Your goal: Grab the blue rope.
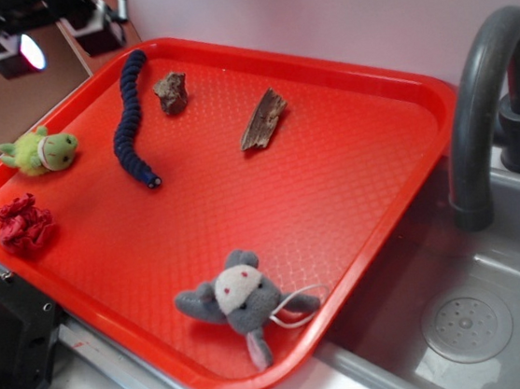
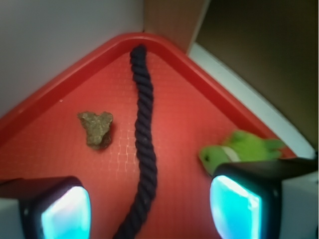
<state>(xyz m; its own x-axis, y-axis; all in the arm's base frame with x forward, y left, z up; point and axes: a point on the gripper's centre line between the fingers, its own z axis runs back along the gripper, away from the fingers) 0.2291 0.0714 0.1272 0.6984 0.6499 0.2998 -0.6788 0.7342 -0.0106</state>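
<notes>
The blue rope (image 1: 130,123) lies long and curved across the tray, so the robot's gripper should next grab the rope by its middle part to keep both its ends balanced.
The blue rope (image 1: 130,123), a dark navy twisted piece with a small light tip at its near end, lies curved on the red tray (image 1: 352,175) near the back left corner. In the wrist view the blue rope (image 2: 143,139) runs from the tray corner down between the two glowing pads. My gripper (image 2: 149,209) is open, hanging above the rope and apart from it, one pad on each side. In the exterior view the gripper (image 1: 49,35) sits at the top left, above the tray's corner.
A brown rock (image 1: 171,92) lies right of the rope, a wood chip (image 1: 263,119) further right. A green plush (image 1: 41,152) and a red crumpled thing (image 1: 25,225) sit at the left rim. A grey mouse plush (image 1: 242,302) is near front. Faucet (image 1: 485,103) and sink (image 1: 462,322) stand right.
</notes>
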